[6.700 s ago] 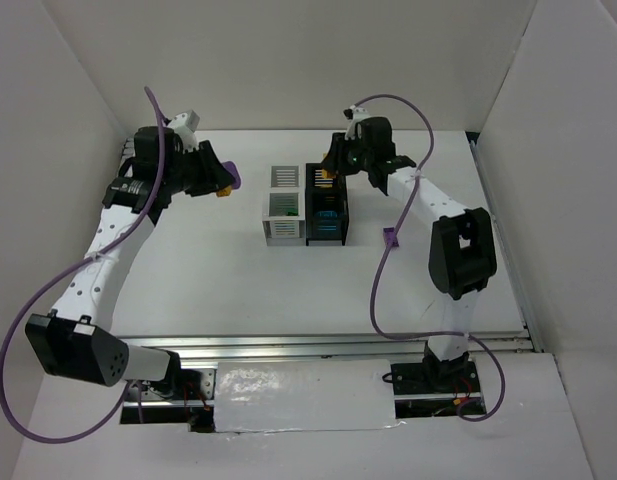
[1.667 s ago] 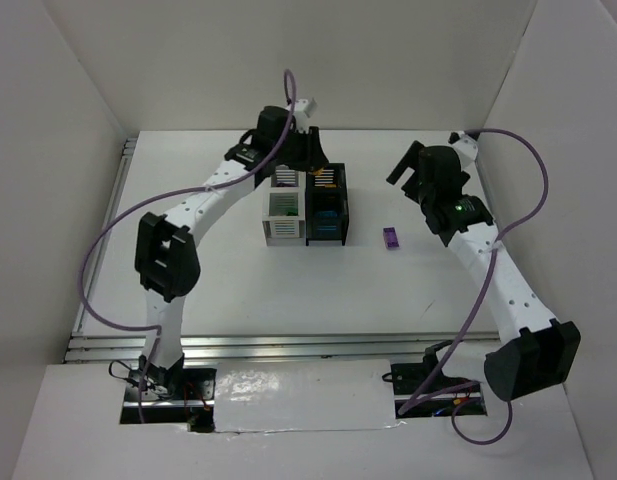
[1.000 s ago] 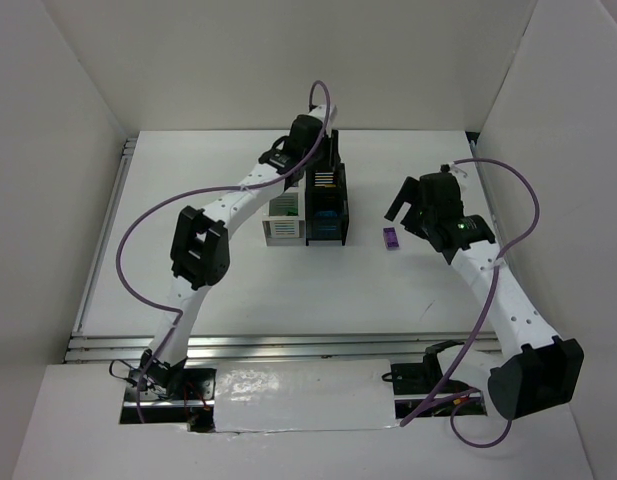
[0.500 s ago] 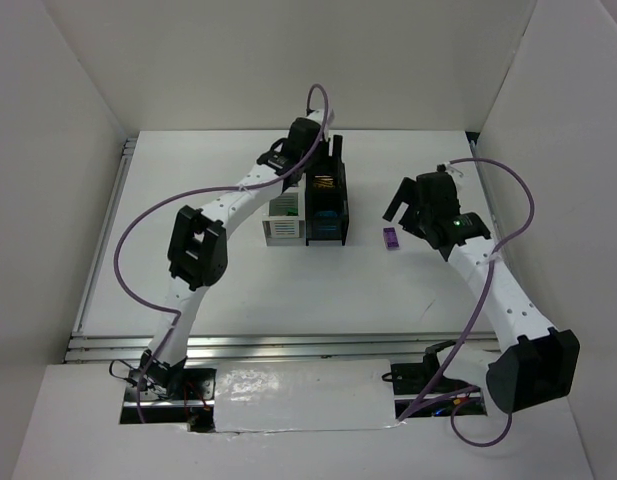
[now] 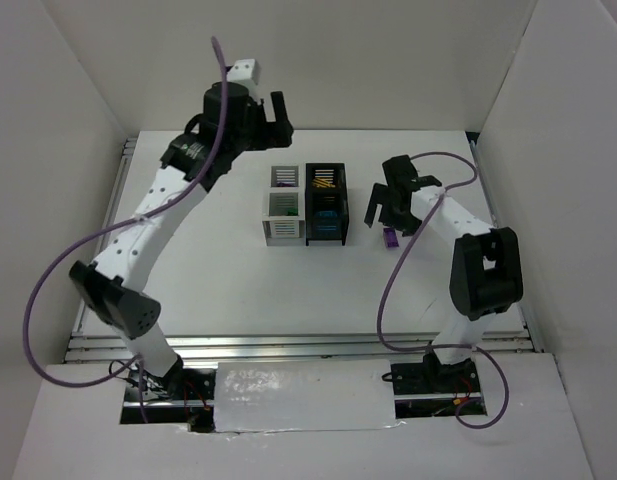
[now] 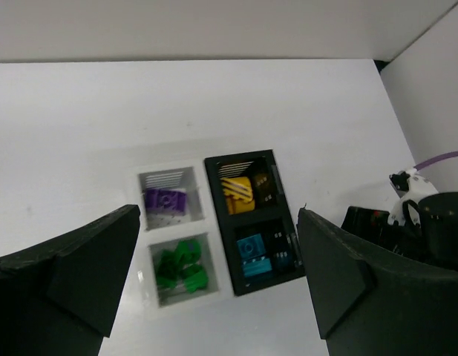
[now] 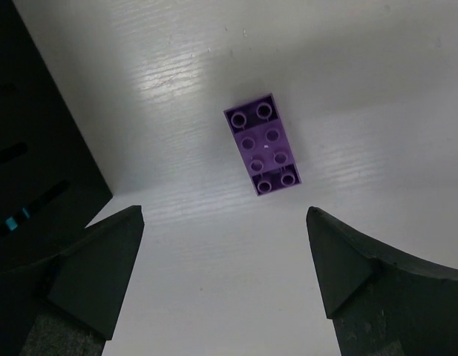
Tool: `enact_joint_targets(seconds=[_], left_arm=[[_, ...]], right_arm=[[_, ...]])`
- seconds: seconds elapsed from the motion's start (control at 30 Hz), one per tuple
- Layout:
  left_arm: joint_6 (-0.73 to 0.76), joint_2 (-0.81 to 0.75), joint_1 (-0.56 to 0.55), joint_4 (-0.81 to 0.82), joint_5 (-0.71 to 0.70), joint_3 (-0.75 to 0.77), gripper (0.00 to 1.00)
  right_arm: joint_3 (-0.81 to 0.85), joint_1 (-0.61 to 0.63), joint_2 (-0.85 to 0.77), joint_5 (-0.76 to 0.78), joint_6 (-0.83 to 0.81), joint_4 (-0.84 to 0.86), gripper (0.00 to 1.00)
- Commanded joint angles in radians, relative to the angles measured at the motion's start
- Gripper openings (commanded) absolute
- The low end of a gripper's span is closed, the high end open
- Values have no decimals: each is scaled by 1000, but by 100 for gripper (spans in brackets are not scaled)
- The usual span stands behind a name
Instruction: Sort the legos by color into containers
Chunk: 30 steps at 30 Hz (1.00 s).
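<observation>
The robot's right hand needs to grab the loose purple lego by its long sides. The lego's short ends then stay free to enter the bin.
The containers (image 5: 306,205) are a 2x2 block of bins, white on the left and black on the right. In the left wrist view the far white bin holds a purple lego (image 6: 165,200), the near white bin green legos (image 6: 180,267), the far black bin yellow legos (image 6: 239,194) and the near black bin cyan legos (image 6: 254,254). My left gripper (image 5: 276,112) (image 6: 218,212) hangs open and empty, high above and behind the block. A loose purple lego (image 5: 390,238) (image 7: 263,144) lies on the table to the right of the bins. My right gripper (image 5: 390,213) (image 7: 224,212) hovers open over it without touching.
White walls close in the table on the left, back and right. The black bin's slatted wall (image 7: 36,148) stands close to the left of my right gripper. The right arm's purple cable (image 5: 388,290) loops over the table in front of the loose brick.
My left gripper opened over the far black bin, then rose and swung back to the left. My right gripper moved right and now hangs above the loose purple lego.
</observation>
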Motion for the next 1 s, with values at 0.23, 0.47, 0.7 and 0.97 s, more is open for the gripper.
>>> enact_joint_targets(seconds=[0.23, 0.47, 0.7, 0.97], left_arm=[[52, -275, 29, -144, -24, -280, 100], [73, -346, 38, -149, -4, -366, 99], [112, -358, 43, -158, -33, -389, 100], [119, -351, 45, -172, -18, -387, 100]], right_arm=[[106, -138, 150, -191, -150, -11, 91], [150, -136, 263, -251, -160, -48, 84], [133, -132, 286, -222, -135, -54, 69], [208, -132, 341, -179, -112, -165, 49]])
